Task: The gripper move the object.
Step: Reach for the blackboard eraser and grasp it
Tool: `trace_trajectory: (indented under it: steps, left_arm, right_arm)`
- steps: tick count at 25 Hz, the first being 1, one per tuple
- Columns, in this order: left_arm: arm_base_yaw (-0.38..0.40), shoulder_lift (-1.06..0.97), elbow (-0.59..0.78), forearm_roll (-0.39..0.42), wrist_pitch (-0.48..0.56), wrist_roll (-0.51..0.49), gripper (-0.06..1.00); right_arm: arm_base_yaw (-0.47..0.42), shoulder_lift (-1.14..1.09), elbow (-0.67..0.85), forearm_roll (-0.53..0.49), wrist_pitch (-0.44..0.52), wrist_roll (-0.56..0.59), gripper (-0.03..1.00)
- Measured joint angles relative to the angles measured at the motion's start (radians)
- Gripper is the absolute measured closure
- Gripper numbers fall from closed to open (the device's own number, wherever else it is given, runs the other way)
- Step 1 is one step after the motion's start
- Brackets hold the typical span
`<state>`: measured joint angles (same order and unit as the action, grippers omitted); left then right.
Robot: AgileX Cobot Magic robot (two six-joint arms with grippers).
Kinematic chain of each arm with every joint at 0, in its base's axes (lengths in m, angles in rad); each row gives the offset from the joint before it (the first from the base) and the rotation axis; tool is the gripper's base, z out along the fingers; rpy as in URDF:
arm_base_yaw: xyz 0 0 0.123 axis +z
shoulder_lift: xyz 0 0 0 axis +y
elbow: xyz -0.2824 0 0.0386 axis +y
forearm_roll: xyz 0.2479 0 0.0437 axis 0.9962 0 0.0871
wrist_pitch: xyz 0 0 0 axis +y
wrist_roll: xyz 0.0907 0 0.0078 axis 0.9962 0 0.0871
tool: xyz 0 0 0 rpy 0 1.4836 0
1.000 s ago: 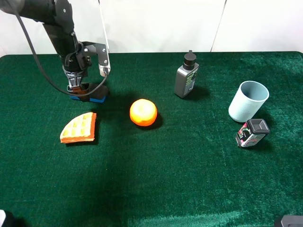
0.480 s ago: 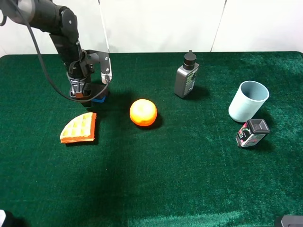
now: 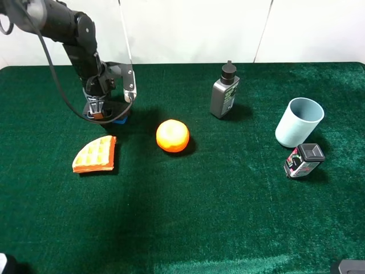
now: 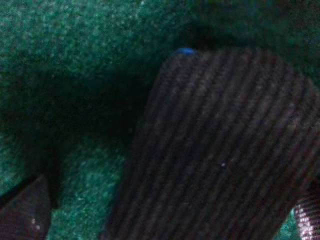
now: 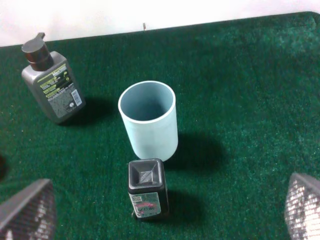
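Observation:
My left gripper's fingers reach down around the eraser's ribbed sides and closing now would catch the eraser, so it is time to close on it.
The eraser [image 3: 119, 120] lies on the green cloth at the back left. Only a blue corner of its base shows beside my left gripper [image 3: 97, 111], which stands right over it. In the left wrist view its dark grey felt top [image 4: 220, 150] fills most of the picture, with a bit of blue at its far end. One finger [image 4: 22, 210] stands apart from it with cloth between, and the other finger [image 4: 307, 215] is at its edge. The jaws are spread wide around it. My right gripper [image 5: 167, 205] is open and empty, far off at the right.
An orange waffle wedge [image 3: 94, 154] lies just in front of the eraser, and an orange [image 3: 172, 135] to its right. A grey bottle [image 3: 224, 91], a light blue cup [image 3: 299, 121] and a small black box [image 3: 303, 160] stand on the right half.
The left arm has come down a little over the eraser. The gripper now covers more of the eraser. The eraser seems to lie where it was.

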<state>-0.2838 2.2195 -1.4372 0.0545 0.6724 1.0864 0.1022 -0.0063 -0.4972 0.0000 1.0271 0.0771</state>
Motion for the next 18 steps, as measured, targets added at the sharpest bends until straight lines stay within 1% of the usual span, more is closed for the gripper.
trace_trajectory:
  steps: [3, 5, 7, 10, 11, 18]
  left_arm:
    - [0.000, 0.001, -0.002, 0.000, 0.001, 0.001, -0.04]
    - [0.000, 0.002, -0.003, -0.002, 0.007, 0.003, 0.01]
    - [0.000, 0.002, -0.003, -0.005, 0.010, 0.003, 0.11]
    - [0.000, 0.002, -0.003, -0.009, 0.012, 0.004, 0.32]
    - [0.000, 0.002, -0.003, -0.009, 0.012, 0.009, 0.36]
    - [0.000, 0.002, -0.003, -0.011, 0.012, 0.027, 0.36]
  right_arm:
    - [0.000, 0.000, 0.000, 0.000, 0.000, 0.000, 0.27]
    - [0.000, 0.000, 0.000, 0.000, 0.000, 0.000, 0.27]
    - [0.000, 0.000, 0.000, 0.000, 0.000, 0.000, 0.27]
    - [0.000, 0.000, 0.000, 0.000, 0.000, 0.000, 0.27]
    - [0.000, 0.000, 0.000, 0.000, 0.000, 0.000, 0.27]
    - [0.000, 0.000, 0.000, 0.000, 0.000, 0.000, 0.27]
